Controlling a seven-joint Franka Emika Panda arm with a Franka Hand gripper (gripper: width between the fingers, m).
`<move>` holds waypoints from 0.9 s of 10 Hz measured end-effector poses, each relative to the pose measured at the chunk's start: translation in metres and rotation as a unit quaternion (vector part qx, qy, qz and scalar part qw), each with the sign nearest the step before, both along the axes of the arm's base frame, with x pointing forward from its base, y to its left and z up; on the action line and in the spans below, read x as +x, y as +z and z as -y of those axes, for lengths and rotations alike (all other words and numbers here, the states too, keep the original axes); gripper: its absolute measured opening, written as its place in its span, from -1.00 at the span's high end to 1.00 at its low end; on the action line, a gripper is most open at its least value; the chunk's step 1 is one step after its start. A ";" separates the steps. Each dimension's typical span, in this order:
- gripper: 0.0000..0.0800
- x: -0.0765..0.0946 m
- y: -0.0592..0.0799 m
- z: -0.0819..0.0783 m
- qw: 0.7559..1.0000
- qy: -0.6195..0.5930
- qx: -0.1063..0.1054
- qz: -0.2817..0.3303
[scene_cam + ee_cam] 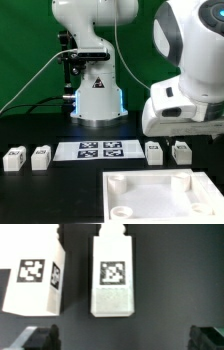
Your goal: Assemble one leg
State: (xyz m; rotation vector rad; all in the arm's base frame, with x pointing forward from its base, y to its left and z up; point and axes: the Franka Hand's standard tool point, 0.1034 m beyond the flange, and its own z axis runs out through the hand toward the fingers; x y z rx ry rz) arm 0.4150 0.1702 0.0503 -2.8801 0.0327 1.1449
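Observation:
My wide-open fingers above the white leg [181, 153] should lower to its sides before closing.
Four legs stand on the black table in the exterior view: two at its left [14, 158] [41, 156] and two at its right [154, 152] [181, 151]. Each is a small white block with a square tag. My gripper's white hand [182, 112] hangs over the right pair. In the wrist view one leg [113, 274] lies in line with the gap of my gripper [124, 338], and a second leg [35, 277] lies beside it. The dark fingertips [40, 336] stand wide apart, above the leg and clear of it. The gripper is open and empty.
The marker board [100, 150] lies between the two pairs of legs. A big white square tray-like piece [160, 195] with round corner sockets lies at the front. The robot base [95, 95] stands at the back.

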 end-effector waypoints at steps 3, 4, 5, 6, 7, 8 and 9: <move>-0.62 -0.005 -0.012 -0.010 1.000 -0.005 -0.008 -0.027; -0.62 -0.010 -0.018 -0.011 0.999 -0.002 -0.009 -0.034; -0.62 -0.013 -0.023 -0.011 0.999 -0.003 -0.010 -0.040; -0.62 -0.015 -0.026 -0.009 0.999 -0.003 -0.010 -0.043; -0.62 -0.018 -0.028 -0.009 0.999 -0.002 -0.011 -0.046; -0.62 -0.023 -0.030 -0.008 0.999 0.000 -0.011 -0.049; -0.62 -0.026 -0.032 -0.006 0.999 -0.001 -0.012 -0.052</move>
